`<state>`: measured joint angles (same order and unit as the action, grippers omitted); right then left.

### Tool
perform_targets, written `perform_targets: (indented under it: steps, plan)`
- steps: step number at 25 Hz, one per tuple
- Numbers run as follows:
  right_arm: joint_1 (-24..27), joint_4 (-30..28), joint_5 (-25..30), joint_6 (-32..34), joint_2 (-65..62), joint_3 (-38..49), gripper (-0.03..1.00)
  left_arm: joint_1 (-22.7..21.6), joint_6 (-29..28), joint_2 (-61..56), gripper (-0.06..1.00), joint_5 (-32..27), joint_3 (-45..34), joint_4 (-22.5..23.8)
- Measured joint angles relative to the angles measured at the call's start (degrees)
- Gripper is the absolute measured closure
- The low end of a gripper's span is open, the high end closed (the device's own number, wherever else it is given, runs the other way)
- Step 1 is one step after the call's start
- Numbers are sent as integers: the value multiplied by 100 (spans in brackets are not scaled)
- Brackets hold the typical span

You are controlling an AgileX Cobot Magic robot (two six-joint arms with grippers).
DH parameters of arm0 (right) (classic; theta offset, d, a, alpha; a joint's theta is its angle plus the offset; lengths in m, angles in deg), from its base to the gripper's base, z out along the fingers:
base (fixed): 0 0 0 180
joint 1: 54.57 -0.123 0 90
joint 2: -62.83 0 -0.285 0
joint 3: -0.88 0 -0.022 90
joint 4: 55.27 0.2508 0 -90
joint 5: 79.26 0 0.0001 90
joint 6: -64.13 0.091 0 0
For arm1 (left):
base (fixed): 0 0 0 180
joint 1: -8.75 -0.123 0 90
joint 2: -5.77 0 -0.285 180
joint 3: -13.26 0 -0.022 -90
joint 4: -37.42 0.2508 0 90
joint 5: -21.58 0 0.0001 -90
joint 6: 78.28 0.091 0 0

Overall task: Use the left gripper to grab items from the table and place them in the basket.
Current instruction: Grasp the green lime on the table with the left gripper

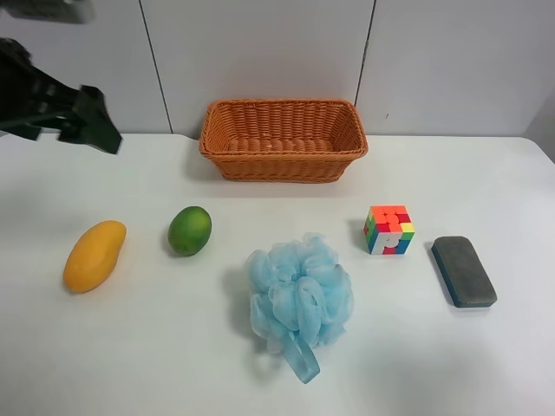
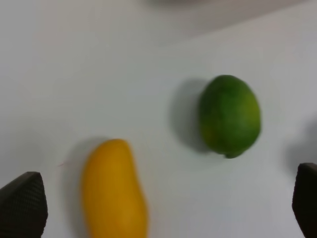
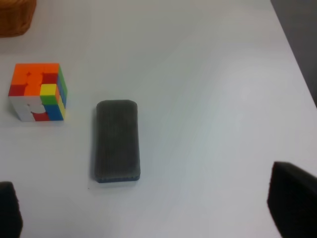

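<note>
Next, my left gripper grabs the green fruit by its rounded body to start filling the wicker basket.
The left gripper hangs open and empty above the white table, at the exterior high view's far left, high over the yellow-orange mango and the round green fruit. In the left wrist view the gripper is spread wide over the mango and green fruit. The blue mesh pouf, puzzle cube and grey-topped eraser lie further right. The wicker basket stands empty at the back. The right gripper is open above the eraser and cube.
A grey panelled wall runs behind the table. The table's right edge shows in the right wrist view, well away from the eraser. The right arm does not show in the exterior high view.
</note>
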<state>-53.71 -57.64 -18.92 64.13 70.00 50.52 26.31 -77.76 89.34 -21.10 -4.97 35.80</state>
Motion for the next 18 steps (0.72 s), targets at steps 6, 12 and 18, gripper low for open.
perform_targets:
  steps: [6, 12, 18]
  plan:
    - [0, 0, 0, 0, 0, 0, -3, 596, -18, 1300, -5, 723, 0, -345]
    - [0, 0, 0, 0, 0, 0, -3, 811, 239, 2269, -5, 1332, 0, -669]
    - [0, 0, 0, 0, 0, 0, -3, 839, 427, 2902, -5, 2015, 4, -804]
